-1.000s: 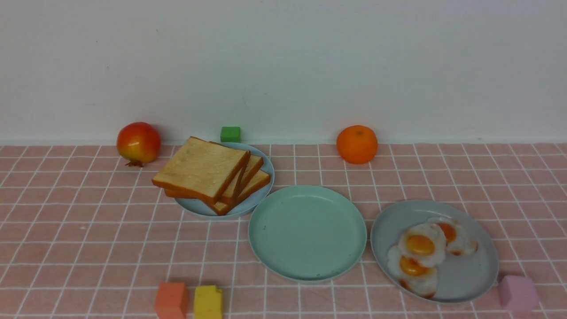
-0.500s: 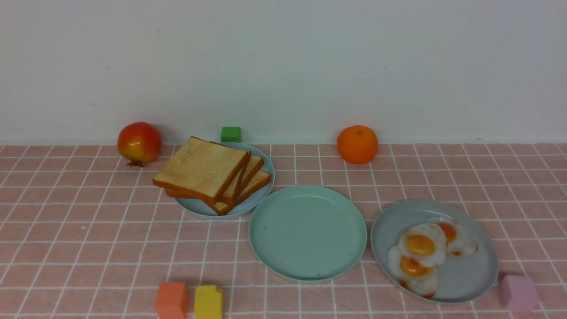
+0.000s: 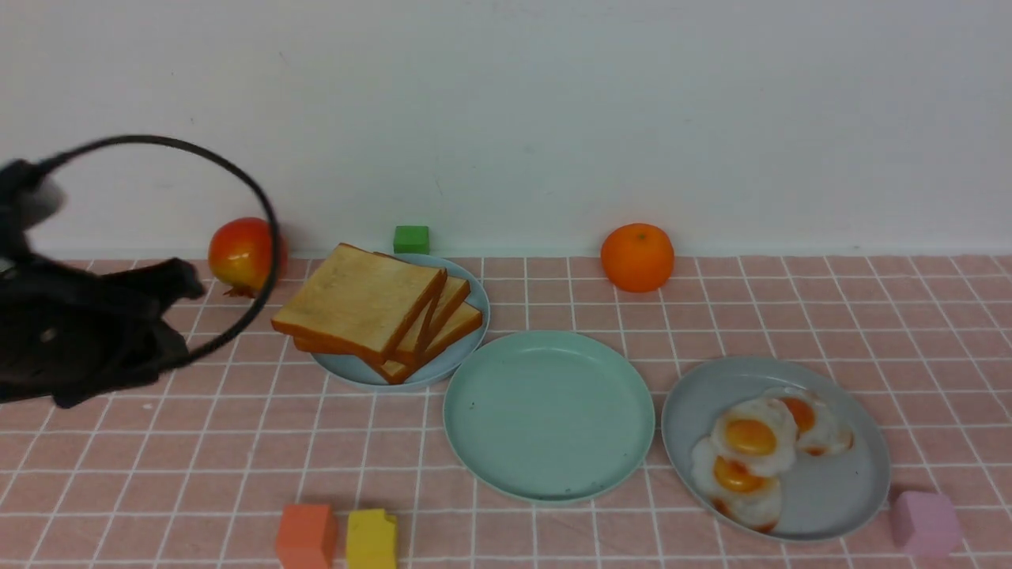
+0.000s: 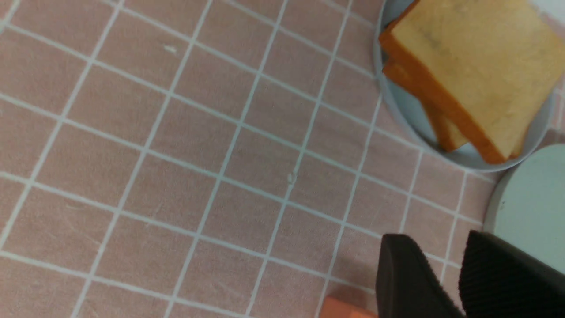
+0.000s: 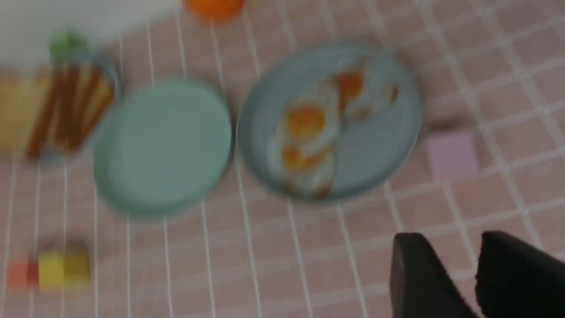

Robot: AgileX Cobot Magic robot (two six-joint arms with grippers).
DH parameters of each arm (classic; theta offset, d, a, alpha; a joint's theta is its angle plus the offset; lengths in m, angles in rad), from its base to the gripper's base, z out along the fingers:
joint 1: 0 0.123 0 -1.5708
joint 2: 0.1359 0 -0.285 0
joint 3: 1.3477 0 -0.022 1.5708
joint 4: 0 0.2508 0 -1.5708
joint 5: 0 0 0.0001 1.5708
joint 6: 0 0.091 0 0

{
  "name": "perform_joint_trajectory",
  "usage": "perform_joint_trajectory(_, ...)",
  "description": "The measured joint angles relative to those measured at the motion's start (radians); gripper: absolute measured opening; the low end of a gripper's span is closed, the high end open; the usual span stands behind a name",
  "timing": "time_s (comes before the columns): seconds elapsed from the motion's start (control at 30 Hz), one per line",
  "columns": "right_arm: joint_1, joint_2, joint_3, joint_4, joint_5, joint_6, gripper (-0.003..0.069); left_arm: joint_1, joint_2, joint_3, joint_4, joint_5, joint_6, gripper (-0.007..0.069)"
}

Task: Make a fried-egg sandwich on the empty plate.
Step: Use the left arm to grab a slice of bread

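My left gripper grabs the top toast slice's crust edge [image 3: 310, 284] beside the red fruit next, to lay the sandwich's base on the empty plate [image 3: 549, 415].
The empty plate [image 3: 549, 415], round and mint green, lies mid-table with nothing on it. No fried-egg sandwich is in view. Several toast slices [image 3: 360, 300] are stacked on a pale blue plate [image 3: 477, 316] to its left. Three fried eggs [image 3: 751, 438] lie on a grey-blue plate [image 3: 838, 490] to its right. My left gripper [image 3: 170, 316] hovers left of the toast, open and holding nothing; its wrist view shows the gripper [image 4: 437, 240] over bare cloth, with the toast [image 4: 476, 66] and mint plate [image 4: 529, 198] beyond. My right gripper [image 5: 450, 240] is open and empty, seen only in its blurred wrist view, short of the eggs [image 5: 309, 132].
A red fruit [image 3: 245, 254], a green block [image 3: 411, 239] and an orange [image 3: 637, 257] stand along the back wall. Orange [image 3: 306, 536] and yellow [image 3: 371, 539] blocks sit at the front edge, a pink block [image 3: 923, 521] front right. A black cable [image 3: 237, 170] loops above the left arm.
The left arm has come into the front view from the left edge, with its cable loop. Plates, toast and eggs have not moved.
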Motion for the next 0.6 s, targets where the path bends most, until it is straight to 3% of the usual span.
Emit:
perform_joint_trajectory(0.17, 0.0, 0.108, 0.0, 0.242, 0.041, -0.293, 0.0242, 0.014, 0.215, -0.245, -0.046, 0.167, 0.097, 0.0239)
perform_joint_trajectory(0.27, 0.0, 0.125, 0.0, 0.303, 0.033, -0.366, 0.0242, 0.038, 0.274, -0.309, -0.098, 0.2, 0.154, 0.0239)
perform_joint_trajectory(0.37, 0.0, 0.142, 0.0, 0.386, 0.018, -0.455, 0.0242, 0.113, 0.377, -0.394, -0.267, 0.239, 0.309, 0.024)
perform_joint_trajectory(0.53, 0.0, 0.145, -0.001, 0.437, 0.005, -0.49, 0.0242, 0.201, 0.475, -0.429, -0.507, 0.275, 0.527, 0.0249)
perform_joint_trajectory(0.57, 0.0, 0.146, -0.001, 0.454, 0.002, -0.493, 0.0242, 0.227, 0.516, -0.433, -0.6, 0.295, 0.614, 0.0268)
perform_joint_trajectory(0.6, 0.0, 0.146, -0.001, 0.457, 0.0, -0.494, 0.0242, 0.23, 0.521, -0.433, -0.6, 0.297, 0.614, 0.0272)
